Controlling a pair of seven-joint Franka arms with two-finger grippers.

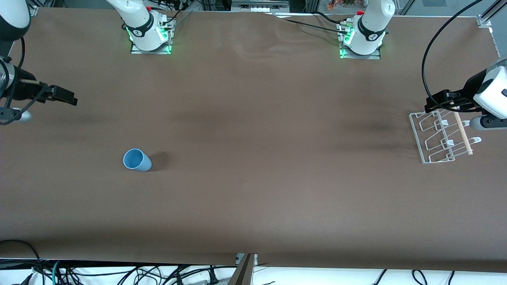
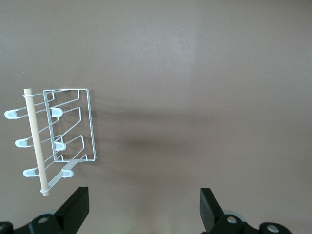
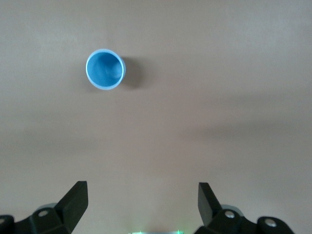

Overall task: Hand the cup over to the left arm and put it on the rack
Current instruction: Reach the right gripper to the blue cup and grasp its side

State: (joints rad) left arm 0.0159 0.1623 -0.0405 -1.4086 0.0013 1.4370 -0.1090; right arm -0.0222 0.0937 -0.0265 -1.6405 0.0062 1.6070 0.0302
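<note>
The light-blue cup should be grabbed by its rim (image 1: 125, 158) with my right gripper, so the cup's lower body (image 1: 147, 164) stays free for my left arm.
The light-blue cup (image 1: 137, 160) stands upright on the brown table toward the right arm's end, mouth up; it also shows in the right wrist view (image 3: 105, 68). My right gripper (image 1: 65, 96) is open and empty, up over bare table well apart from the cup. The white wire rack (image 1: 439, 136) with its wooden rod (image 1: 462, 132) lies at the left arm's end and shows in the left wrist view (image 2: 68, 126). My left gripper (image 1: 437, 102) is open and empty, over the rack's edge. Both grippers' open jaws show in their wrist views (image 2: 144, 195) (image 3: 141, 190).
The two arm bases (image 1: 150, 33) (image 1: 362, 37) stand along the table's edge by the robots. A black cable (image 1: 429, 51) loops above the table near the left arm. More cables hang below the table's edge nearest the front camera.
</note>
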